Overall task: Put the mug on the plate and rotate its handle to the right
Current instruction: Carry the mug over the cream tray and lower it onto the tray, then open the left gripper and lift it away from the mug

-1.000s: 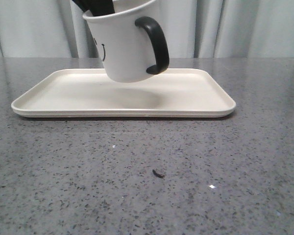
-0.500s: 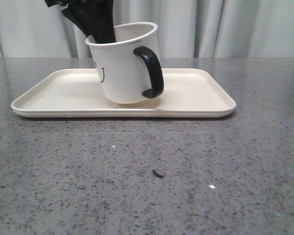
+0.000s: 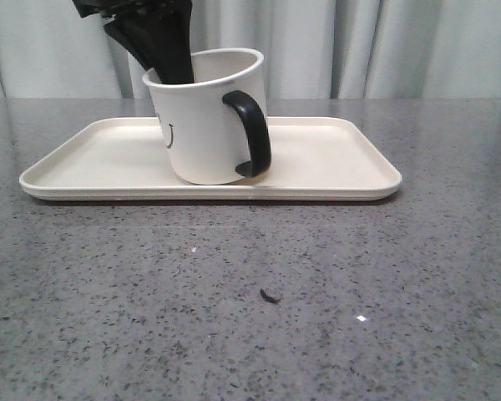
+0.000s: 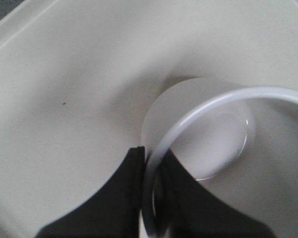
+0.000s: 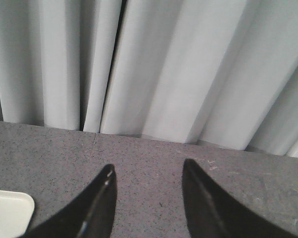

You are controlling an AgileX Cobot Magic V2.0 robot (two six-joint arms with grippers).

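My left gripper is ready to open: the white mug's base point(image 3: 207, 177) is resting on the cream plate point(image 3: 326, 159) in the front view, so the mug would stay standing there.
The white mug point(image 3: 202, 121) stands on the cream plate point(image 3: 326, 159), left of its middle, tilted. Its black handle point(image 3: 250, 134) points right and a little toward the camera. The smiley face shows partly on the mug's left side. My left gripper point(image 3: 171, 71) comes down from above and is shut on the mug's left rim, one finger inside and one outside. In the left wrist view the fingers point(image 4: 119, 198) pinch the rim of the mug point(image 4: 208, 109). My right gripper point(image 5: 146, 173) is open and empty over the grey table; it is out of the front view.
The grey speckled table point(image 3: 250, 292) spreads in front of the plate, with a small dark speck point(image 3: 270, 296) on it. A pale curtain point(image 3: 401, 50) hangs behind. A corner of the plate point(image 5: 7, 210) shows in the right wrist view.
My left gripper has lowered the mug from above the plate down onto it. The mug has stayed tilted.
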